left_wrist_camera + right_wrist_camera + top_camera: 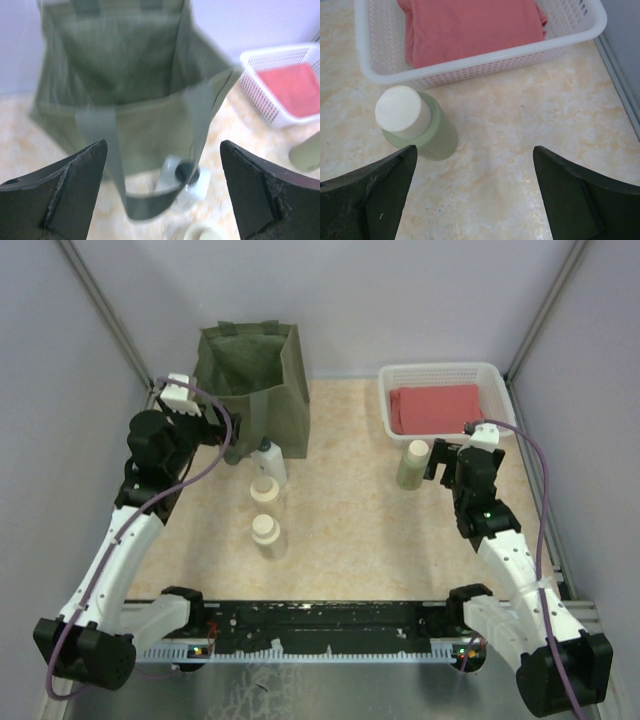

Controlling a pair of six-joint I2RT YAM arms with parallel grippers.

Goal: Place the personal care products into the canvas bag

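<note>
My left gripper reaches the canvas bag and grabs its right rim next, so the bag can be pulled to the right, toward the middle of the table.
The olive canvas bag stands open at the back left. In front of it stands the white bottle with a grey cap, then two clear bottles with cream caps in a row toward me. My left gripper is open and empty beside the bag's front left corner. In its wrist view, a bag handle hangs in front of the white bottle. The pale green cylinder stands upright just left of my open, empty right gripper; it also shows in the right wrist view.
A white mesh basket holding a folded red cloth stands at the back right, just behind the cylinder; its rim shows in the right wrist view. Walls and metal frame rails close in the table's left, right and back sides.
</note>
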